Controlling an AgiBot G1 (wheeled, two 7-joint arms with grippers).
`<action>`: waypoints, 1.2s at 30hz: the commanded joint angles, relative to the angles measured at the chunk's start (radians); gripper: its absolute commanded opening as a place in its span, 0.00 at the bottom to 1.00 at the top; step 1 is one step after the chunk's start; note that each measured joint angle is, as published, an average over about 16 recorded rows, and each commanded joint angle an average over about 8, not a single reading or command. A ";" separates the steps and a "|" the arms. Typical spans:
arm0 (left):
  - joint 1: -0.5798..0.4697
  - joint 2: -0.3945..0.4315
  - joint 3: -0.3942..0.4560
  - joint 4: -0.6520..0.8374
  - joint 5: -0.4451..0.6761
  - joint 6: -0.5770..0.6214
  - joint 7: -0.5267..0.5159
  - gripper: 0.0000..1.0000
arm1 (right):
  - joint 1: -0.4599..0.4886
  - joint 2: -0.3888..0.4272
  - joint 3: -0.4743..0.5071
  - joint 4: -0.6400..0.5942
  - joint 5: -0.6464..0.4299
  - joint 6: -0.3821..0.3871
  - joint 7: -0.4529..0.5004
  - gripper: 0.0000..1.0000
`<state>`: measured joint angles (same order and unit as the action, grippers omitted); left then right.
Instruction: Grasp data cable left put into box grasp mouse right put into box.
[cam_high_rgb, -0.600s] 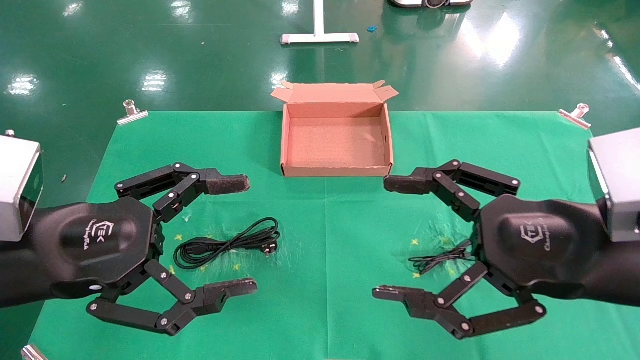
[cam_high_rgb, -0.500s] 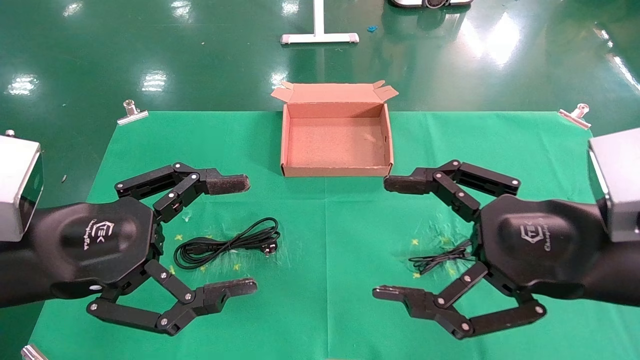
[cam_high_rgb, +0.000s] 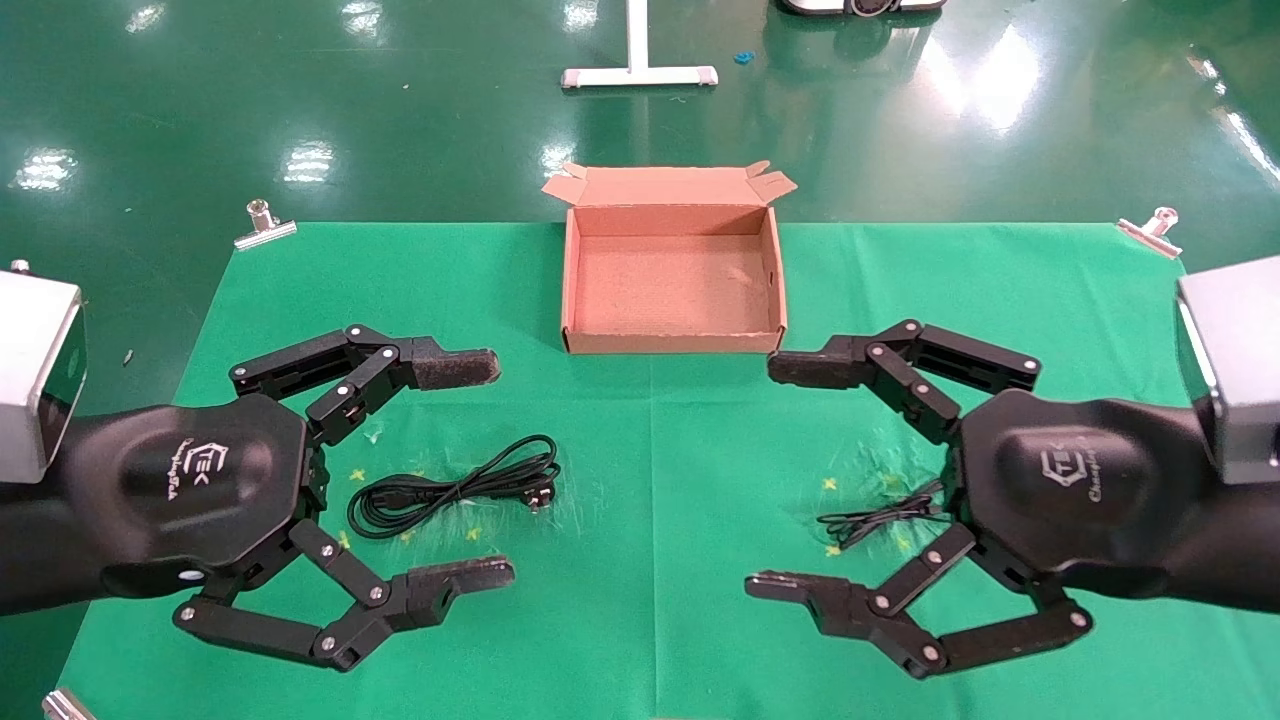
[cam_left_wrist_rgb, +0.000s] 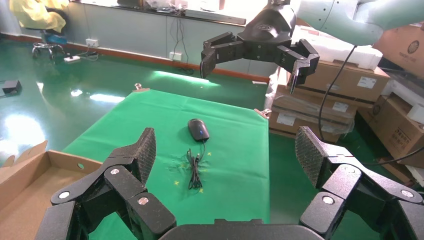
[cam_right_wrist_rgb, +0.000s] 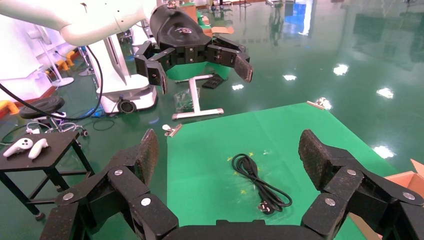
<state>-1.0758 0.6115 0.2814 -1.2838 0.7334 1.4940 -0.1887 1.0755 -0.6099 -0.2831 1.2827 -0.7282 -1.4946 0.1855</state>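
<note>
The right gripper needs to grab the thin cord around its gathered middle (cam_high_rgb: 889, 514) next, as the cord's loops fan out slack at the ends.
The power cable (cam_high_rgb: 455, 487), a thick looped black cord with a plug, lies on the green cloth front left; it also shows in the right wrist view (cam_right_wrist_rgb: 260, 182). My left gripper (cam_high_rgb: 497, 470) is open and empty, hovering above it. The mouse's thin cord (cam_high_rgb: 880, 515) lies front right, its body hidden under my right hand in the head view; the left wrist view shows the oval mouse (cam_left_wrist_rgb: 198, 129) and its bundled cord (cam_left_wrist_rgb: 193, 170). My right gripper (cam_high_rgb: 763, 476) is open and empty above it. The brown box (cam_high_rgb: 672, 342) stands open and empty at the middle back.
The green cloth (cam_high_rgb: 650, 450) covers the table, held by metal clips at the back left (cam_high_rgb: 264, 225) and back right (cam_high_rgb: 1152, 232) corners. A white stand foot (cam_high_rgb: 638, 72) is on the floor behind. Cardboard cartons (cam_left_wrist_rgb: 345, 85) are stacked beyond the table's right side.
</note>
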 joint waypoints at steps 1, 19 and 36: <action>0.000 0.000 0.000 0.000 0.000 0.000 0.000 1.00 | 0.000 0.000 0.000 0.000 0.000 0.000 0.000 1.00; -0.091 -0.049 0.102 -0.067 0.329 -0.021 -0.015 1.00 | 0.100 0.084 -0.092 0.067 -0.329 0.033 0.060 1.00; -0.277 0.186 0.344 -0.065 1.009 -0.142 -0.035 1.00 | 0.155 0.123 -0.131 0.074 -0.445 0.030 0.136 1.00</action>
<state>-1.3483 0.7934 0.6228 -1.3507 1.7417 1.3531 -0.2336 1.2287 -0.4861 -0.4135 1.3570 -1.1729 -1.4632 0.3196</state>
